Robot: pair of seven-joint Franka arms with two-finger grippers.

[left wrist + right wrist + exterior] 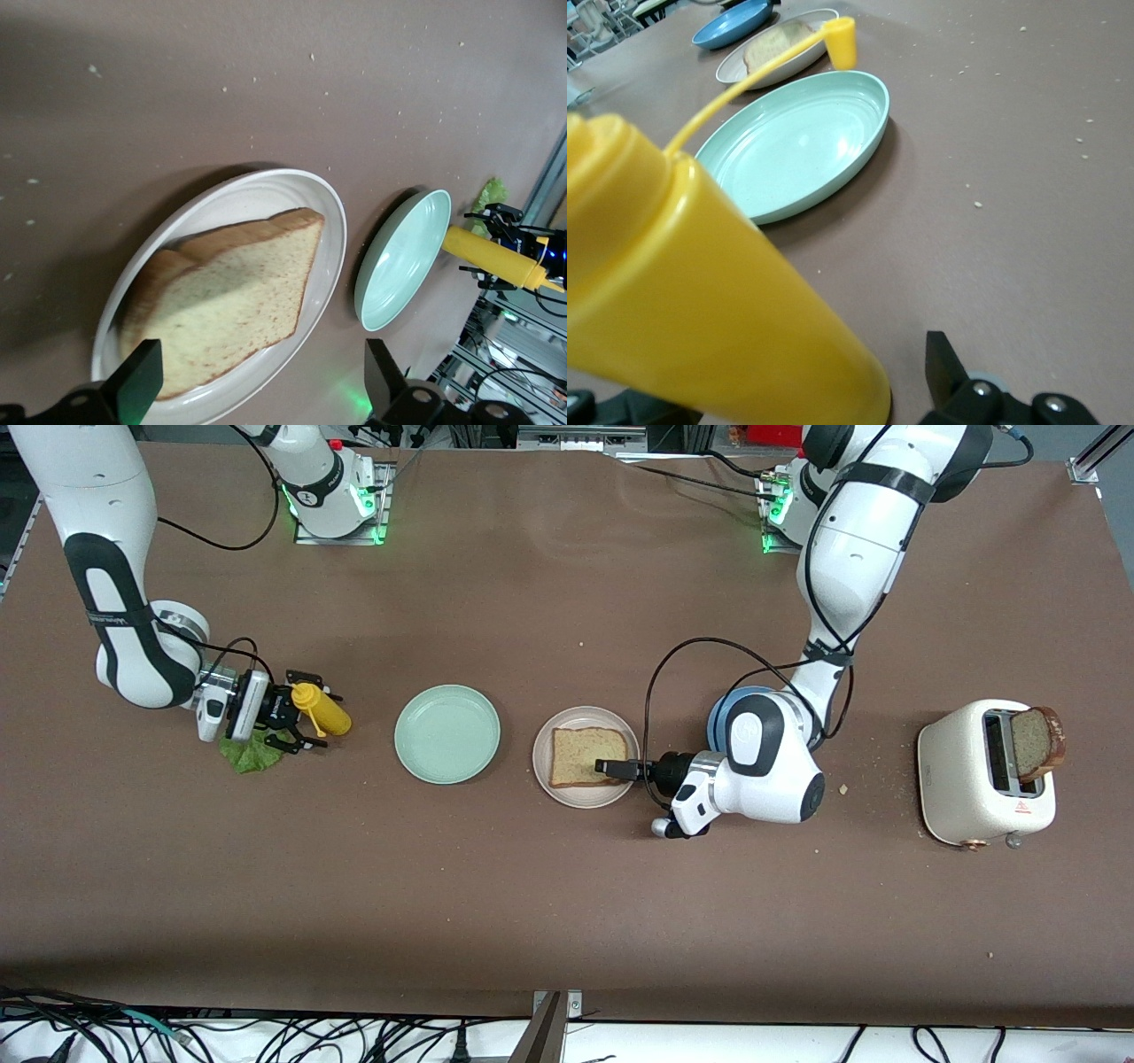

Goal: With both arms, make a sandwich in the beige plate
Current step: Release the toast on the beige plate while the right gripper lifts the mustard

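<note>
My right gripper grabs the yellow squeeze bottle by its body (325,716) (753,319) next, since the nozzle stays free to pour sauce for the sandwich.
The beige plate (544,769) sits mid-table and holds one slice of toasted bread (585,755). My left gripper (608,767) is open, low over the plate's rim at the left arm's end. In the left wrist view its fingers (135,386) straddle the bread (221,310) on the plate (330,248) without touching it. A second slice (1032,742) stands in the toaster. The green lettuce leaf (251,755) lies on the table under my right wrist. My right gripper (308,710) is open around a yellow squeeze bottle (324,710), with a gap at one finger (950,370).
A mint green plate (447,733) lies between the bottle and the beige plate. A blue plate (719,713) is mostly hidden under my left arm. A white toaster (970,784) stands toward the left arm's end. Crumbs dot the brown table.
</note>
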